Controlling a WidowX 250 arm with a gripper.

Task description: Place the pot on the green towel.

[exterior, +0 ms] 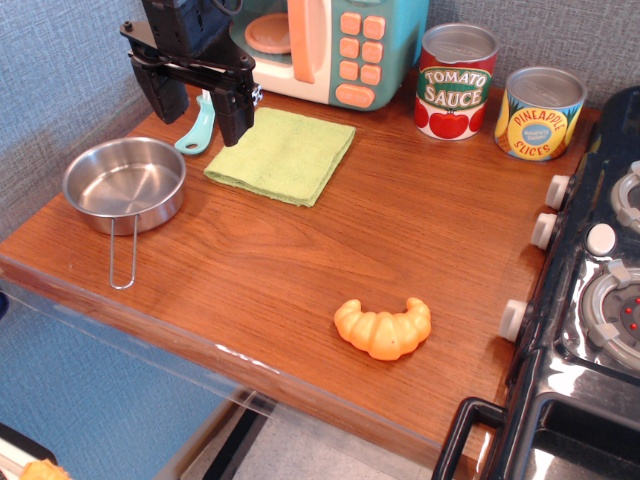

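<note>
My gripper will next take hold of the steel pot by its rim [183, 168] and then put the pot on the green towel [281, 154].
The pot [125, 184], a small shiny steel pan with a thin wire loop handle pointing toward the table's front edge, sits on the wooden table at the left. The green towel [281, 154], a flat folded light-green cloth, lies to the right of the pot and behind it, apart from it. My gripper [196, 108] hangs above the table between the pot and the towel, behind the pot. Its two black fingers are spread wide and nothing is between them.
A teal plastic utensil [196, 130] lies behind my gripper. A toy microwave [335, 45] stands at the back, with a tomato sauce can [456, 82] and a pineapple can [540, 113] to its right. An orange croissant [384, 328] lies near the front. A toy stove [600, 300] borders the right.
</note>
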